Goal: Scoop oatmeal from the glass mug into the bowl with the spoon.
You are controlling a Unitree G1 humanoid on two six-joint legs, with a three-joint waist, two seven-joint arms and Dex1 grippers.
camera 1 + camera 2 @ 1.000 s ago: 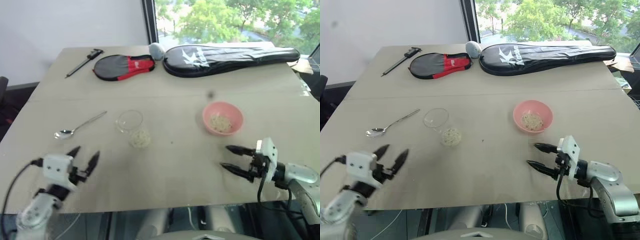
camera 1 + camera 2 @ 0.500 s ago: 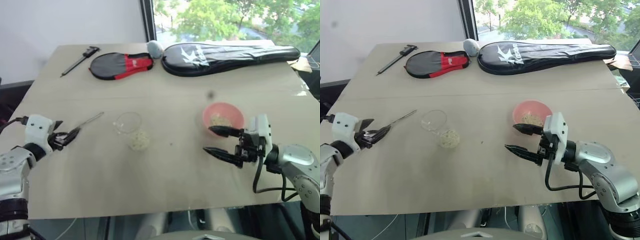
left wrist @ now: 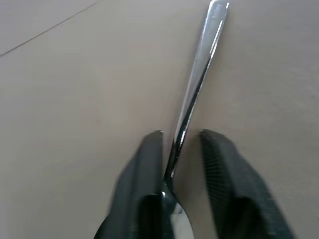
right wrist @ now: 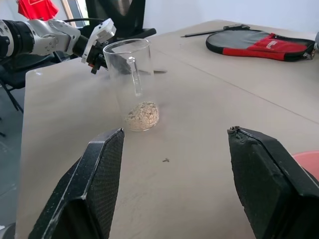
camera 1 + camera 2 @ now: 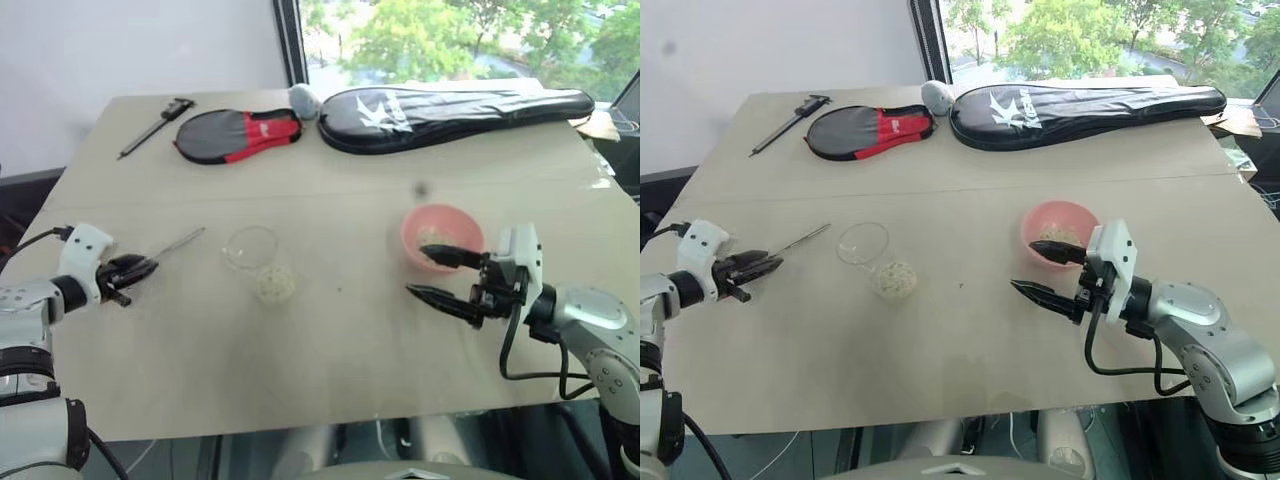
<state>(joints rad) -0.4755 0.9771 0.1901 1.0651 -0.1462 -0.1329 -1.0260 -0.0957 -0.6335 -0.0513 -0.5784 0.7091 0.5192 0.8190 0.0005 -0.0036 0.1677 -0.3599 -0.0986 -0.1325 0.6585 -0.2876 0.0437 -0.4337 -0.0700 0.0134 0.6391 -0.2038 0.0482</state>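
Observation:
My left gripper's fingers cover the bowl end of the spoon. So my right gripper will take the spoon by its bare handle end [image 5: 192,236] next.
The silver spoon [image 5: 181,240] lies on the table at the left, its handle pointing toward the glass mug [image 5: 254,254]. My left gripper [image 5: 140,268] is closing on the spoon's bowl end; in the left wrist view the spoon [image 3: 199,74] runs out between the black fingers [image 3: 149,164]. The mug stands upright with oatmeal [image 4: 142,114] at its bottom. The pink bowl [image 5: 445,218] at centre right holds some oatmeal [image 5: 435,237]. My right gripper [image 5: 416,271] hovers open just in front of the bowl, pointing toward the mug [image 4: 133,84].
At the table's far side lie a long black racket cover [image 5: 450,105], a black-and-red paddle cover [image 5: 235,133], a dark caliper [image 5: 155,125] and a small grey object [image 5: 303,97]. Bare tabletop lies between mug and bowl and along the front edge.
My left gripper moved from near the front edge to the spoon and began closing on it. My right gripper rose toward the bowl and stayed open.

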